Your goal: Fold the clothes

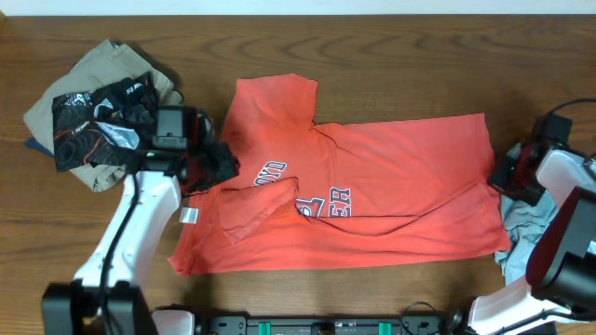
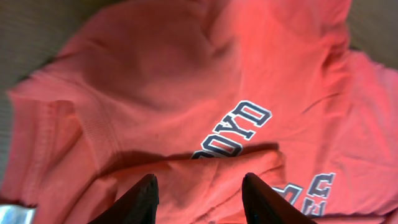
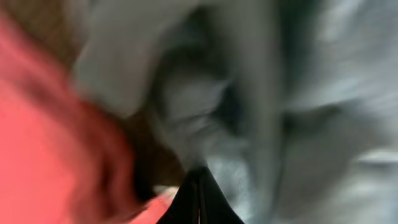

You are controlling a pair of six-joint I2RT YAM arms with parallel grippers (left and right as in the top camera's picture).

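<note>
The red T-shirt needs to be folded over evenly, so my left gripper should next pick up the shirt's edge by the far sleeve, opposite my right gripper.
A red T-shirt with navy lettering lies flat across the middle of the table, its left sleeve and lower left part folded over. My left gripper is open and empty, hovering just above the shirt's left chest; in the left wrist view its fingers straddle a fold of the shirt. My right gripper is at the shirt's right edge. In the blurred right wrist view its fingers are shut, with red cloth to the left and grey cloth to the right.
A pile with a khaki garment and a black patterned garment sits at the far left. A grey garment lies crumpled at the right edge, also in the right wrist view. A white tag shows at the shirt's lower left.
</note>
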